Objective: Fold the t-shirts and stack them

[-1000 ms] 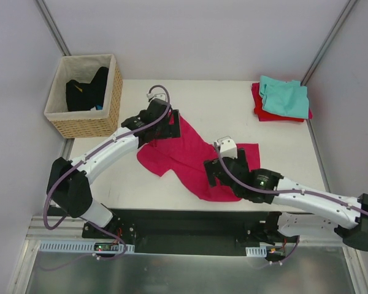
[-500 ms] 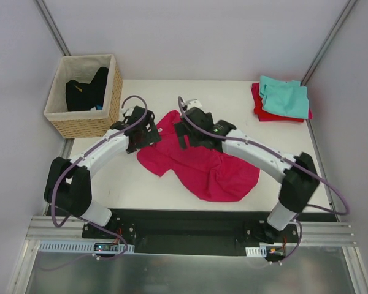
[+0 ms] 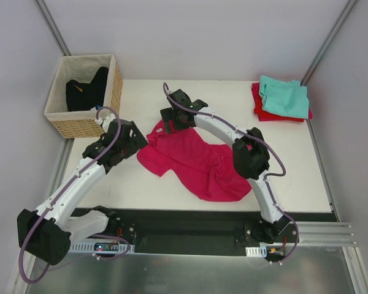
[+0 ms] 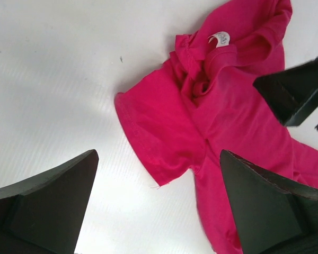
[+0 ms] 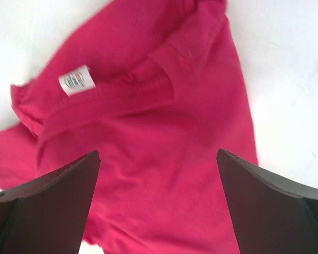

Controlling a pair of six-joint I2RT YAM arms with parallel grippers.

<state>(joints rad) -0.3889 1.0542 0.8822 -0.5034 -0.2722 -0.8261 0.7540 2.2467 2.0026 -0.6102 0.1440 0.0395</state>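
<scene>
My right gripper grabs the magenta-pink t-shirt (image 3: 193, 160) by the cloth near its collar label next, to turn the shirt for folding.
The magenta-pink t-shirt (image 3: 193, 160) lies crumpled in the middle of the table, its white neck label (image 4: 219, 38) showing at the collar. My left gripper (image 3: 135, 144) hovers open just left of the shirt's sleeve (image 4: 164, 143), with nothing between its fingers. My right gripper (image 3: 170, 124) hangs open over the collar end, and the label (image 5: 77, 79) and pink cloth (image 5: 164, 159) show below its spread fingers. The teal t-shirt (image 3: 285, 98) lies folded on the red one (image 3: 262, 113) at the back right corner.
A wicker basket (image 3: 113, 92) holding dark cloth stands at the back left, close to my left arm. The right arm arches over the shirt's right half. Grey walls close in the table's sides and back.
The right arm swung from the shirt's front right edge across to its collar at the back left. The left arm drew back leftward off the shirt. Both grippers stayed open.
</scene>
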